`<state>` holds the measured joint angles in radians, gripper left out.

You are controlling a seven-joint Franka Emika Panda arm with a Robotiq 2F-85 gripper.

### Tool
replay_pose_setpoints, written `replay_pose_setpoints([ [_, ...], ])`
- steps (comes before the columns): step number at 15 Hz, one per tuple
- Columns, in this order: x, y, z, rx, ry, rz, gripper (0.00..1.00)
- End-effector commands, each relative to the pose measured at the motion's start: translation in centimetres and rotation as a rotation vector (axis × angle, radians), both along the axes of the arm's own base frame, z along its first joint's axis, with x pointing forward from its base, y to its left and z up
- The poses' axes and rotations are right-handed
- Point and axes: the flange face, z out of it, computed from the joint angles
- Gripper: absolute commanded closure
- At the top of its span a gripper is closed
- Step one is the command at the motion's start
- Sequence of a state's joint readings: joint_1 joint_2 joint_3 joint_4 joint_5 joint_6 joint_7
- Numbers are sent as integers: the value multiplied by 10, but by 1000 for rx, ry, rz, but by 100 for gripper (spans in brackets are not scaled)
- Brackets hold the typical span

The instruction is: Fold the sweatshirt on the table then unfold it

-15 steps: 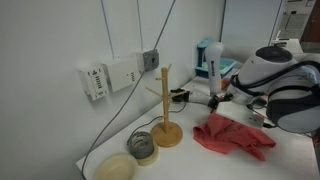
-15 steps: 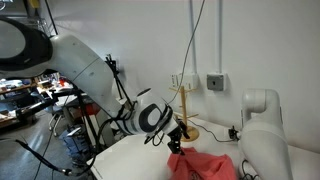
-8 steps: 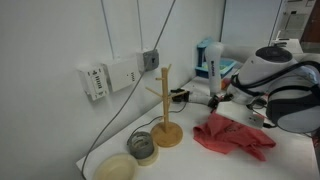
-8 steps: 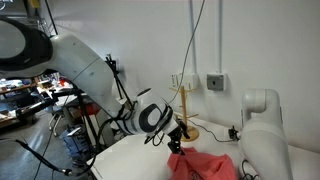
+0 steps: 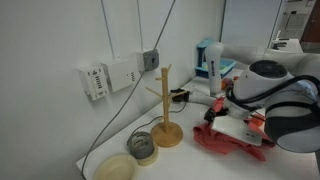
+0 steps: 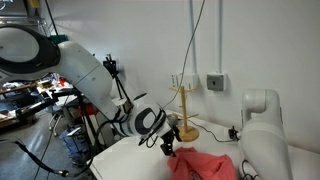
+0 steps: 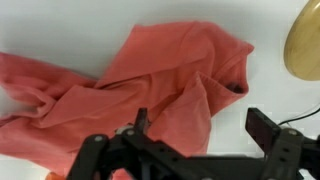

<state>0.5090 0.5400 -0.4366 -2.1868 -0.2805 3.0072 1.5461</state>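
Next, my gripper will close its fingers and then push the sweatshirt (image 7: 150, 70) across the table with them, to unfold the sweatshirt.
The salmon-red sweatshirt (image 7: 150, 70) lies crumpled on the white table (image 7: 60, 25); it also shows in both exterior views (image 5: 232, 143) (image 6: 205, 165). My gripper (image 7: 203, 125) hangs open just above the sweatshirt's edge. One finger (image 7: 140, 122) is over the fabric, the other (image 7: 266, 126) over bare table. Nothing is between the jaws. In both exterior views the gripper (image 5: 217, 115) (image 6: 168, 143) hovers low at the end of the garment nearer the wooden stand.
A wooden stand (image 5: 165, 108) with a round base (image 7: 305, 40) stands close beside the sweatshirt. Two round items, a grey roll (image 5: 141, 147) and a pale bowl (image 5: 115, 167), sit near the table edge. A black cable (image 7: 300, 118) runs by the stand's base.
The arm has moved only a little over the sweatshirt; the gripper is about as close to the fabric as before. The jaws stay open and the sweatshirt has not moved.
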Motion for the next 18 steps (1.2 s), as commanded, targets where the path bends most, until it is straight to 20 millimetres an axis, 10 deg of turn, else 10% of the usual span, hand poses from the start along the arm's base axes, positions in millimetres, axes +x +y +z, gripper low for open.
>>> replay_pose_setpoints([
  [1, 10, 22, -3, 24, -35, -20, 0],
  [14, 57, 19, -41, -49, -67, -71, 0],
  [18, 66, 16, -46, -64, -80, -81, 42],
])
